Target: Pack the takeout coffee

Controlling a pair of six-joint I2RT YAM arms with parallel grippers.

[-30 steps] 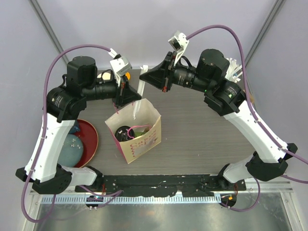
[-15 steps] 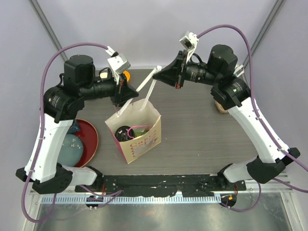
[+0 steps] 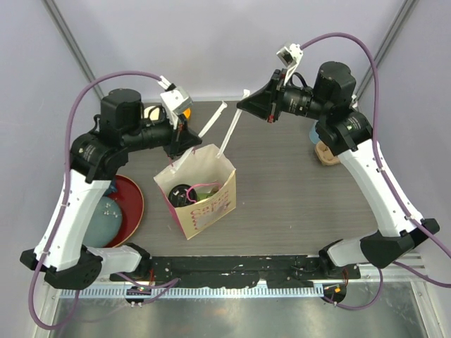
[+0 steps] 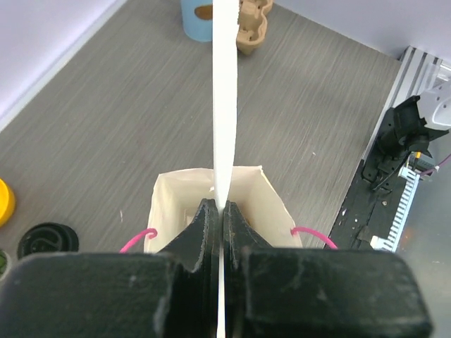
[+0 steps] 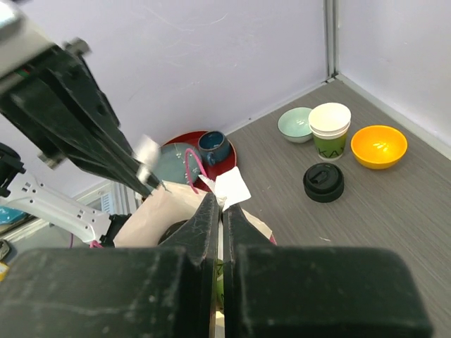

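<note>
I need to lower the straw about 7 cm and move it about 4 cm to the left before my right gripper releases it, as its lower end barely passes the bag's far edge and it would end beside the bag.
A cream paper bag (image 3: 204, 197) with pink handles stands open mid-table. Inside it I see a dark-green cup with a black lid (image 3: 184, 192). A second dark-green cup (image 5: 330, 131), open and white inside, stands at the far left beside a loose black lid (image 5: 323, 182). My left gripper (image 3: 184, 143) is shut on a white straw (image 4: 225, 98) above the bag's far edge (image 4: 211, 179). My right gripper (image 3: 242, 105) is shut on another white straw (image 3: 231, 130), whose lower end reaches the bag's mouth. In the right wrist view its tip (image 5: 235, 186) shows over the bag.
A light-blue cup (image 4: 198, 11) and a cardboard carrier (image 4: 252, 24) stand at the far right. A red plate (image 3: 132, 204) with a blue cup (image 5: 212, 146) is at the left. An orange bowl (image 5: 378, 145) and a pale green bowl (image 5: 295, 123) stand at the far left.
My right arm has drawn back to the right and up with its straw, uncovering the light-blue cup. Both straws now lean to the right above the bag.
</note>
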